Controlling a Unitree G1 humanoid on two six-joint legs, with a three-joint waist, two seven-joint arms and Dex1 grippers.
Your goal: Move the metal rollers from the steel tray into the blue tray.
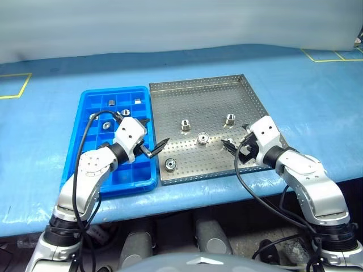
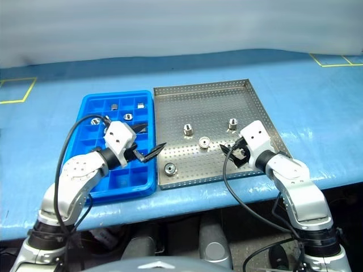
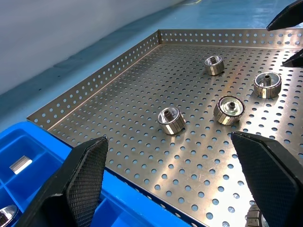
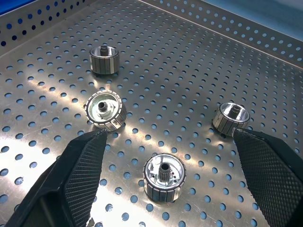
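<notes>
My left gripper will grab the metal roller by its ribbed cylindrical side (image 1: pixel 171 167) (image 3: pixel 253 216) next, so that it fills a section of the blue tray.
The steel tray (image 1: pixel 210 93) lies mid-table with several metal rollers (image 1: pixel 202 137) scattered on its perforated floor, one (image 1: pixel 170 164) near the front left corner. To its left sits the blue tray (image 1: pixel 91 170), with a few rollers (image 1: pixel 112 102) in its far compartments. My left gripper (image 1: pixel 154 134) hovers open over the seam between the two trays, holding nothing. At the steel tray's front right, my right gripper (image 1: pixel 235 136) is open too, and a roller (image 4: pixel 164 177) lies just ahead of its fingers (image 4: pixel 80 175). In the left wrist view the fingers (image 3: pixel 85 179) frame the tray floor.
Both trays rest on a blue table cover (image 1: pixel 306 96) with yellow tape marks (image 1: pixel 17 85) at the far corners. The table's front edge runs just under the trays. Black cables (image 1: pixel 255 192) hang from both wrists.
</notes>
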